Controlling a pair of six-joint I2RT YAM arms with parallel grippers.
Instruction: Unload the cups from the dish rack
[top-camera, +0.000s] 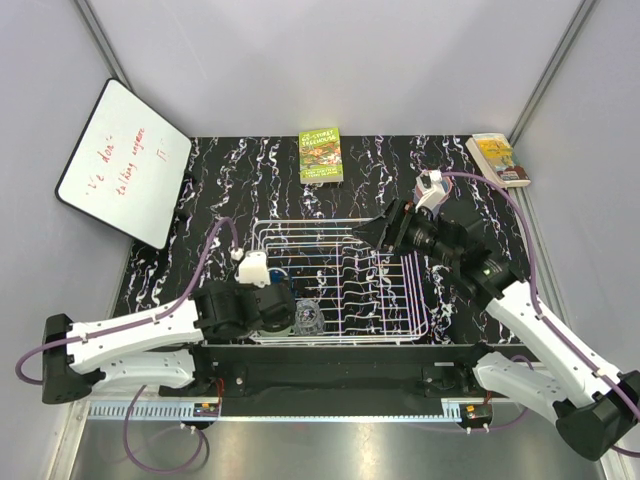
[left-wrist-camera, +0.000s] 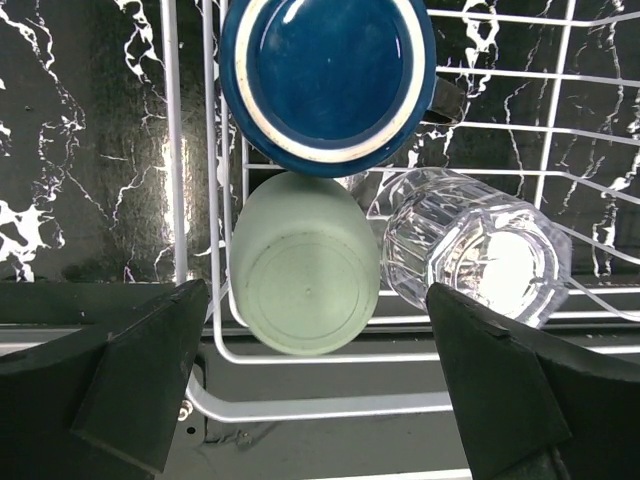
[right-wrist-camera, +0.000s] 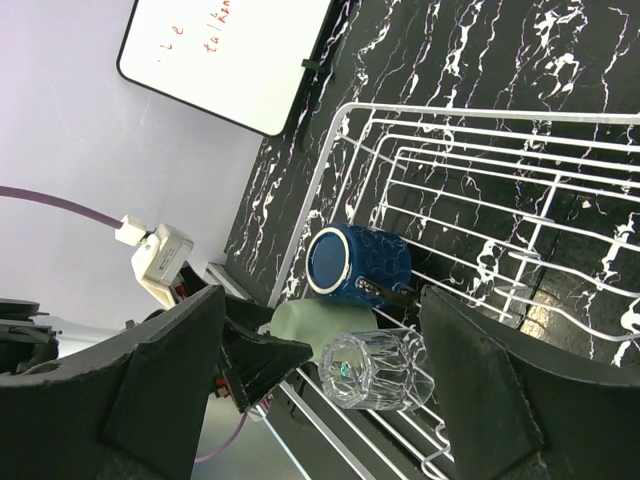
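My left gripper picks up the pale green cup by the sides of its base end (left-wrist-camera: 308, 290) next, leaving the cup's opening free for my right gripper.
The white wire dish rack (top-camera: 345, 280) sits mid-table. Three cups lie in its near left corner: a dark blue one (left-wrist-camera: 328, 75), a pale green one (left-wrist-camera: 305, 262) and a clear glass (left-wrist-camera: 470, 250). My left gripper (left-wrist-camera: 315, 400) is open and empty just outside that corner, its jaws spread to either side of the green cup but short of it. My right gripper (right-wrist-camera: 320, 390) is open and empty above the rack's far right part (top-camera: 380, 232), looking at the same blue (right-wrist-camera: 355, 262), green (right-wrist-camera: 320, 322) and clear (right-wrist-camera: 375, 370) cups. Pink, lavender and light blue cups are out of view.
A whiteboard (top-camera: 125, 175) leans at the far left wall. A green book (top-camera: 321, 155) lies behind the rack, another book (top-camera: 498, 158) in the far right corner. The rack's upright tines (top-camera: 385, 290) stand on its right half.
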